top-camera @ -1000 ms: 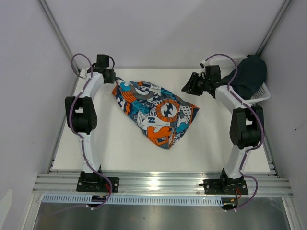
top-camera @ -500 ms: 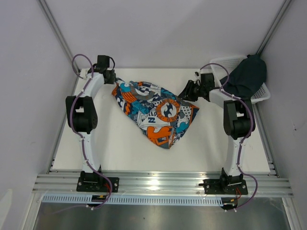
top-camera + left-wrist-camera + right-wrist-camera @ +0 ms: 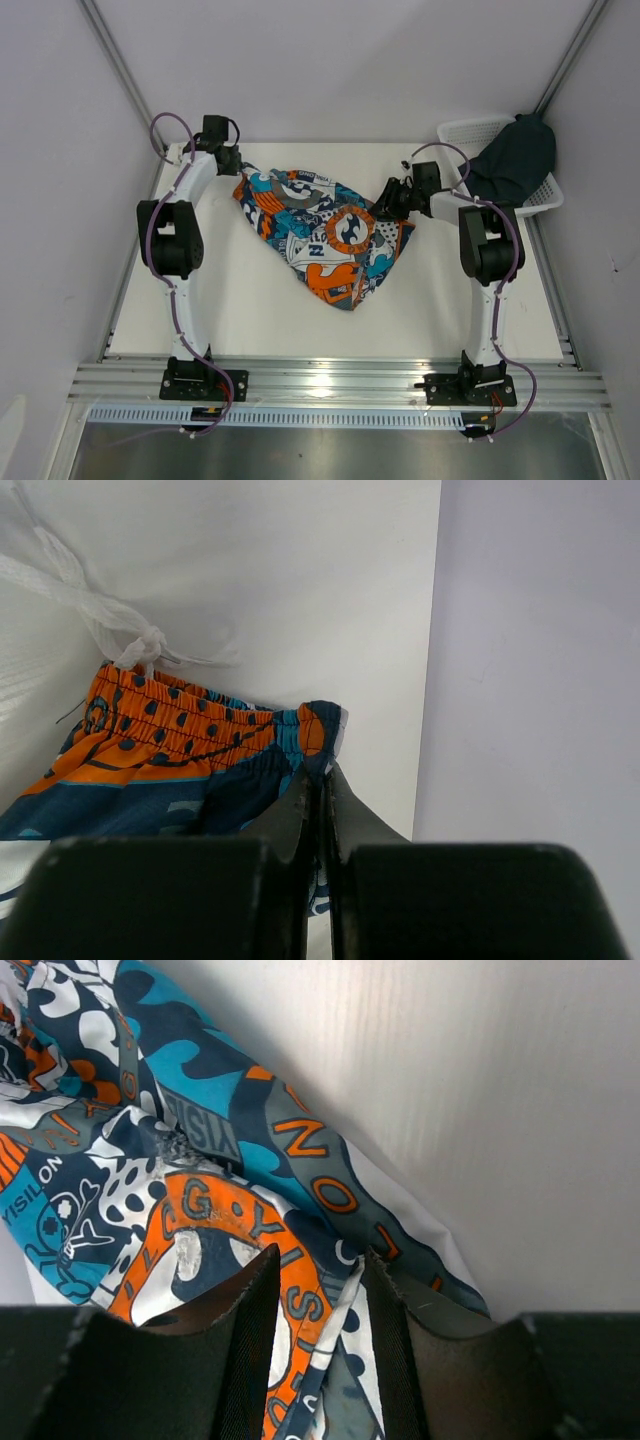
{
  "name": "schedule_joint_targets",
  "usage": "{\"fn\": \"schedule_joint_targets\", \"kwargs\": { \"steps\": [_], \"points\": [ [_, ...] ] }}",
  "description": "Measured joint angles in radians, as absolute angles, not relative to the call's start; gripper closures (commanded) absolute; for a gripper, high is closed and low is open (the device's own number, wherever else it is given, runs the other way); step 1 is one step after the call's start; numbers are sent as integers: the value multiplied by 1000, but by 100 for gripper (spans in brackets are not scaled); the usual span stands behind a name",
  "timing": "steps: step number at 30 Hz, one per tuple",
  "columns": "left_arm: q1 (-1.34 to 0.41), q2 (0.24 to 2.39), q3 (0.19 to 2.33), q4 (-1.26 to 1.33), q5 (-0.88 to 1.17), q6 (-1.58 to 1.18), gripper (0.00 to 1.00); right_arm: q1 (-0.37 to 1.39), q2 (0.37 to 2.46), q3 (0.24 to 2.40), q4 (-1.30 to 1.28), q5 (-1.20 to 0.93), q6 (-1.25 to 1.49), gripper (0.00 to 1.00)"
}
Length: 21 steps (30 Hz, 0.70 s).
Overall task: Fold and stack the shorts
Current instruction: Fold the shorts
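I should close my right gripper on the shorts' edge now. My fingers are down in the shorts on both sides of their raised edge, so they would hold it.
The printed shorts [image 3: 325, 235], orange, teal, white and navy with lettering, lie spread in the middle of the table. My left gripper [image 3: 236, 166] is shut on their waistband corner [image 3: 318, 742] at the far left. My right gripper [image 3: 385, 207] is open, its jaws either side of the printed fabric's far right edge [image 3: 335, 1290]. The plain dark navy-teal shorts [image 3: 515, 160] lie heaped in the basket at the far right.
A white mesh basket [image 3: 455, 135] stands at the far right corner. A white drawstring [image 3: 90, 605] trails from the waistband. Grey walls close in the left, back and right. The aluminium rail [image 3: 330, 385] runs along the near edge.
My right gripper has moved left and down from beside the basket onto the printed shorts' right edge. The left gripper has kept its hold and place.
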State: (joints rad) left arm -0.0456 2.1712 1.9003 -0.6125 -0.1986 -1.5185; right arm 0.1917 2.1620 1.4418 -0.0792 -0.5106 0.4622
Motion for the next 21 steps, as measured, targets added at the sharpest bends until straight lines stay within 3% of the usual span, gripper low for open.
{"fn": "schedule_joint_targets", "kwargs": {
  "steps": [6, 12, 13, 16, 21],
  "points": [
    [-46, 2171, 1900, -611, -199, -1518, 100, 202, 2168, 1442, -67, -502, 459, 57],
    [-46, 2171, 1900, -611, -199, -1518, 100, 213, 2170, 1442, -66, -479, 450, 79],
    [-46, 2171, 1900, -611, -199, -1518, 100, 216, 2172, 1442, -67, -476, 449, 88],
    [-46, 2171, 1900, -612, -199, -1518, 100, 220, 2181, 1442, -67, -471, 451, 100],
    [-46, 2171, 1900, -612, -203, -1517, 100, 221, 2169, 1427, -56, -451, 452, 100]
  ]
}}
